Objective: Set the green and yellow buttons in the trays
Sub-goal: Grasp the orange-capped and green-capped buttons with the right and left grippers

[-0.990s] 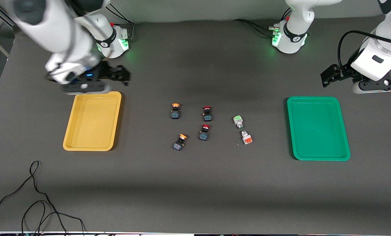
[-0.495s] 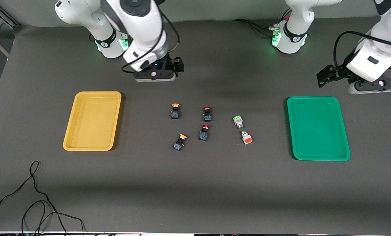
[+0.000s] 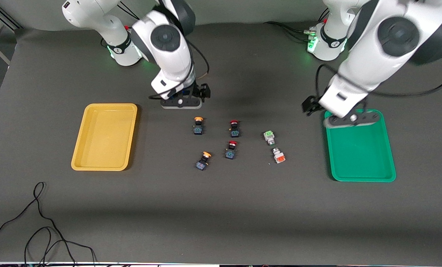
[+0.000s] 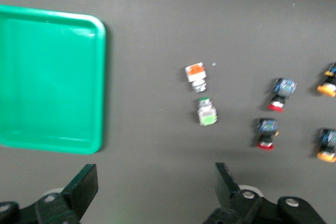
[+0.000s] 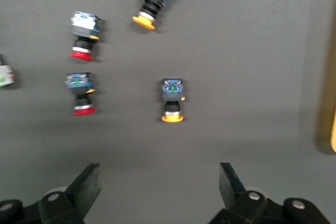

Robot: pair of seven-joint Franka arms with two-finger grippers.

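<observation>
The yellow-capped button needs to be sorted into the yellow tray (image 3: 105, 136). My right gripper should grab it next by its dark switch housing (image 3: 198, 128).
Two yellow-capped buttons (image 3: 198, 125) (image 3: 203, 160) and one green-capped button (image 3: 268, 136) lie mid-table, between the yellow tray (image 3: 105, 136) and the green tray (image 3: 359, 148). My right gripper (image 3: 181, 103) hangs open and empty over bare table, just by the yellow-capped button that lies closer to the robots; its wrist view shows both yellow-capped buttons (image 5: 172, 99) (image 5: 152, 1) past the open gripper (image 5: 158, 184). My left gripper (image 3: 351, 119) hangs open and empty over bare table, just by the green tray's corner closest to the robots. Its wrist view shows the tray (image 4: 50, 77) and the green button (image 4: 207, 113) past the open gripper (image 4: 156, 182).
Two red-capped dark buttons (image 3: 234, 128) (image 3: 231, 149) lie between the yellow-capped and green ones. An orange-capped silver button (image 3: 278, 155) lies just nearer the front camera than the green one. A black cable (image 3: 39, 222) loops near the table's front corner at the right arm's end.
My right gripper has swung from above the yellow tray to beside the buttons. My left gripper has swept in from behind the green tray to beside the tray's back left corner. Nothing on the table moved.
</observation>
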